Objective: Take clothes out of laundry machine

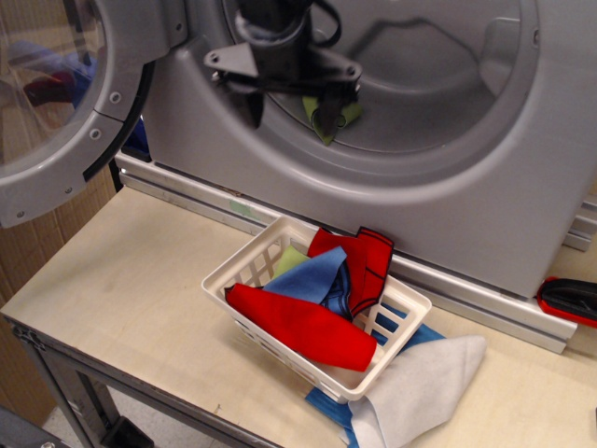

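Note:
The robot will next grip the small yellow-green cloth by its middle [346, 114] with its gripper, to get the clothes out of the laundry machine.
The laundry machine [466, 187] is a large grey front-loader with its round door [56, 103] swung open to the left. The clothes, a small yellow-green piece of fabric [343, 114], lie on the lower lip inside the drum opening. My gripper [289, 107] is open and empty at the drum's mouth, fingers pointing down. Its right finger [328, 114] stands just in front of the fabric and hides part of it. Its left finger [250, 105] is well left of the fabric.
A white slotted basket [224, 271] sits on the table below the drum and holds red [298, 322], blue [312, 275] and pale green cloths. A large pale grey cloth [420, 383] lies at its right. A red-and-black object [569, 299] lies at the far right.

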